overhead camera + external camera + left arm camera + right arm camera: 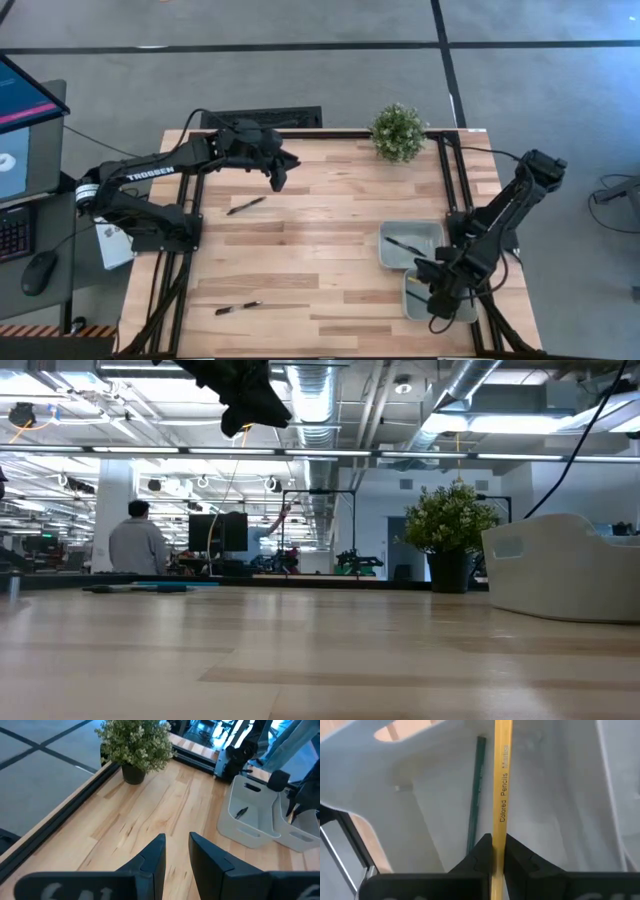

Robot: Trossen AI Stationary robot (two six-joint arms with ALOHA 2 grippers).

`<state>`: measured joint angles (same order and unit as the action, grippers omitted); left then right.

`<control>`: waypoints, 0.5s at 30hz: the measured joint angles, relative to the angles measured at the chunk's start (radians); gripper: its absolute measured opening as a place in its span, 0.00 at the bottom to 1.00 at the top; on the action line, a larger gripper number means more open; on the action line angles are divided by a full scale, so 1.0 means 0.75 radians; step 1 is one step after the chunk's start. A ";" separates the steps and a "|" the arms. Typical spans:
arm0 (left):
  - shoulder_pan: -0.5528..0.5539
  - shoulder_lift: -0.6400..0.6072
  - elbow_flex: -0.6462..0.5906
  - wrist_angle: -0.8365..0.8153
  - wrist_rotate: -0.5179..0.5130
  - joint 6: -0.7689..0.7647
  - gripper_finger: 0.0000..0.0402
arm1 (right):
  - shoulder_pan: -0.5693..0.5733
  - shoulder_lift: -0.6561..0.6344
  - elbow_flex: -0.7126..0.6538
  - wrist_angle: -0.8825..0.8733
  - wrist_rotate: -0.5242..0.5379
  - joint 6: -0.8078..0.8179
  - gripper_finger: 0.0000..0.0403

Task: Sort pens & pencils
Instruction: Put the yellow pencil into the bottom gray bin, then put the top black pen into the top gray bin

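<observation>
The yellow pencil [502, 780] reaches down inside the near white bin [535, 815] and would lie there, so my right gripper needs to open now.
My right gripper [436, 298] reaches down into the near white bin [411, 297] and is shut on the yellow pencil [502, 780]. A dark blue-green pencil [476, 795] lies flat on that bin's floor. The far white bin [426, 231] holds one black pen [403, 244], which also shows in the left wrist view [241, 812]. Two more black pens lie flat on the table, one at mid-left [245, 205] and one by the near edge [237, 308]. My left gripper [278, 176] hangs open above the far left of the table, touching nothing [175, 851]. My right gripper pinches the yellow pencil's shaft [499, 827] between its two fingers. The pencil runs along the fingers and sticks out well past their tips, over the inside of the near bin. It is off the bin floor where it shows; its far end is out of the picture.
A potted plant [398, 131] stands at the table's far edge, right of centre. The two bins sit one behind the other at the table's right [560, 565]. Bare wood lies across the table's middle. A person stands in the room beyond [135, 540].
</observation>
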<state>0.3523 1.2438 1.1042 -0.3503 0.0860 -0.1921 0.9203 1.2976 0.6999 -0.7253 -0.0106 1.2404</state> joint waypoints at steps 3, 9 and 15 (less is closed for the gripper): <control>0.000 0.000 0.000 -0.022 -0.003 0.000 0.19 | 0.000 0.000 -0.006 0.003 -0.001 0.035 0.13; 0.000 0.000 0.000 -0.045 -0.006 0.000 0.19 | 0.000 0.000 -0.006 0.011 -0.018 0.093 0.17; 0.000 0.000 0.000 -0.048 -0.007 0.000 0.19 | 0.003 0.000 -0.006 0.012 -0.023 0.127 0.17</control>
<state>0.3523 1.2438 1.1042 -0.3866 0.0811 -0.1921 0.9226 1.2976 0.6956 -0.7166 -0.0275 1.3353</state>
